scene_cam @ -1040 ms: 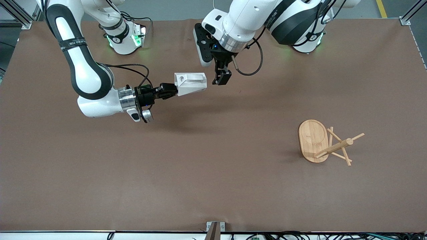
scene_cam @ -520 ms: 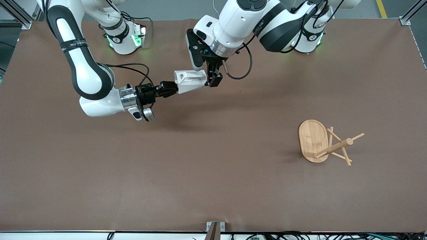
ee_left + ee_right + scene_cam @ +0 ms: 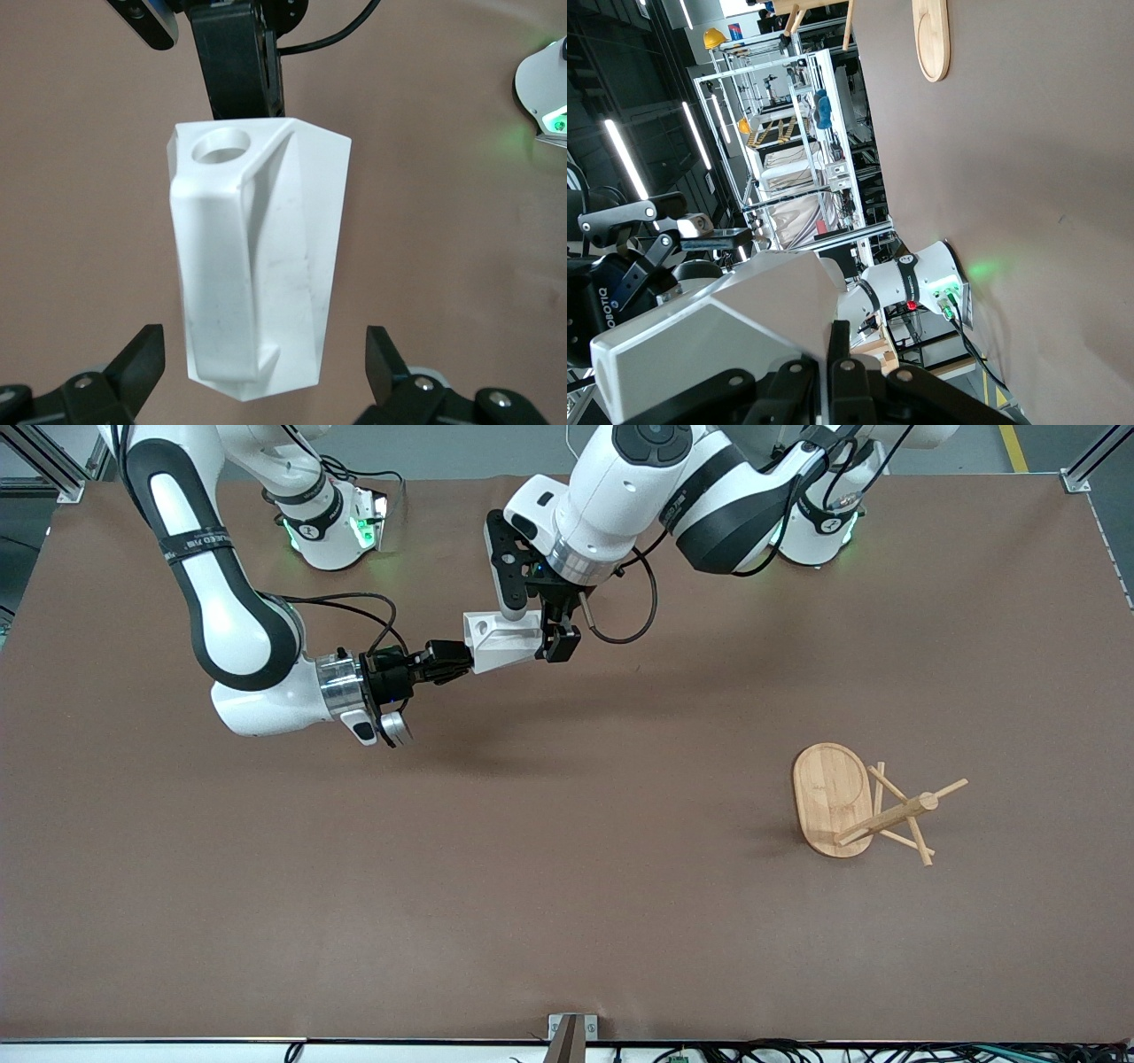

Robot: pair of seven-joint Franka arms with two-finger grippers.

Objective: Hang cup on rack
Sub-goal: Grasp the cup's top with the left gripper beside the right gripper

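I should next grab the cup by its narrower end (image 3: 257, 359) with my left gripper, so that the white faceted cup's handle hole (image 3: 221, 146) stays free to hang on the rack.
The white faceted cup (image 3: 505, 642) is held in the air, lying sideways, handle hole up. My right gripper (image 3: 456, 662) is shut on its rim wall, as the right wrist view shows (image 3: 837, 359), with the cup (image 3: 718, 328) beside the fingers. My left gripper (image 3: 552, 640) is open at the cup's narrower end. In the left wrist view its fingertips (image 3: 146, 350) stand apart on both sides of the cup (image 3: 257, 266) without touching it. The bamboo rack (image 3: 833, 797) is on the table toward the left arm's end, nearer the front camera, far from both grippers.
The rack's post and pegs (image 3: 904, 810) slant away from its oval base; I cannot tell whether it stands upright. Its base also shows in the right wrist view (image 3: 932, 40). Brown table surface (image 3: 567, 868) lies between the cup and the rack.
My left gripper has come toward the right arm's end and down to the cup, so its open fingers now flank the cup's end. The right gripper and cup have barely moved.
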